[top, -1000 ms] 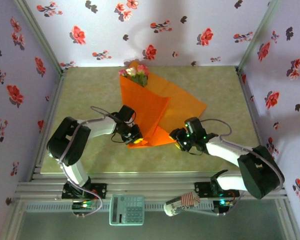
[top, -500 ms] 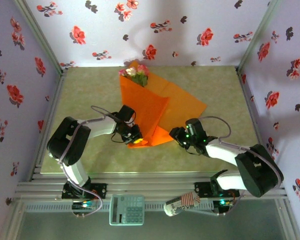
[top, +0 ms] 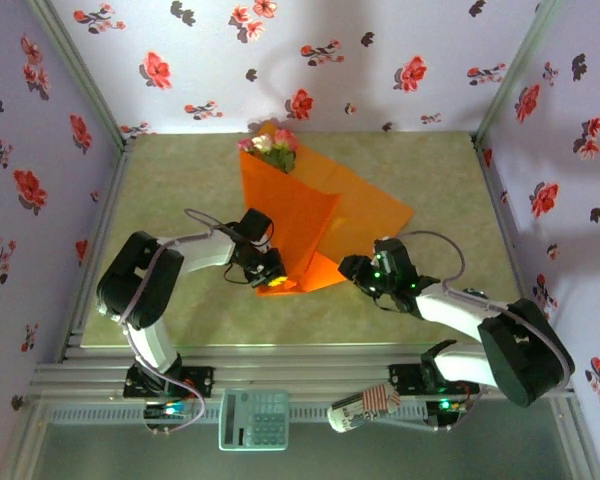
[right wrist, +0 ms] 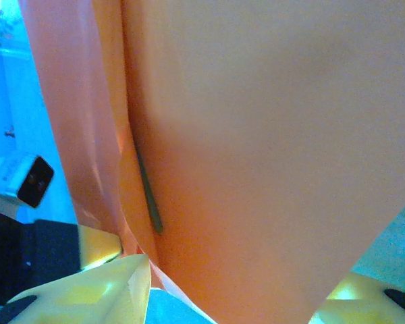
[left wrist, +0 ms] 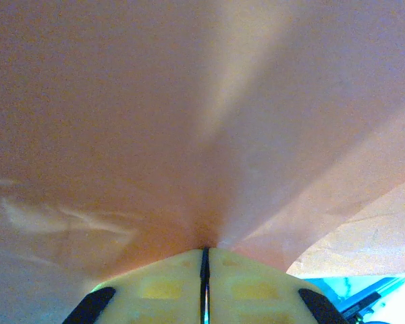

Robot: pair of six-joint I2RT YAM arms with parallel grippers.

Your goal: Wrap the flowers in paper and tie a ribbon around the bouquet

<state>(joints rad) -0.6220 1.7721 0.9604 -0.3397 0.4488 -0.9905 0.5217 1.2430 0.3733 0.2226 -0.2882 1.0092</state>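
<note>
My right gripper grabs the orange paper's loose flap (top: 357, 230) by its near edge next, to wrap it across the flowers (top: 270, 144).
The orange paper (top: 315, 215) lies on the table, folded over the flowers (top: 270, 144), whose pink and cream heads stick out at its far end as a loose bouquet (top: 280, 195). My left gripper (top: 273, 281) is at the paper's near tip. In the left wrist view its yellow fingertips (left wrist: 169, 287) meet, and the paper (left wrist: 202, 135) is pinched in the seam. My right gripper (top: 359, 272) is at the tip's right side. It is open, with the folded paper (right wrist: 270, 155) between its spread fingers (right wrist: 115, 287). A green stem (right wrist: 148, 199) shows in a fold. The ribbon is out of view.
A pale green mat (top: 180, 190) covers the table, walled on three sides by flowered wallpaper. A grey calculator (top: 253, 418) and a red-striped white object (top: 365, 408) lie on the near rail, behind the arm bases.
The right arm has shifted slightly, tilting its gripper beside the paper's tip. The left gripper holds the paper in nearly the same place.
</note>
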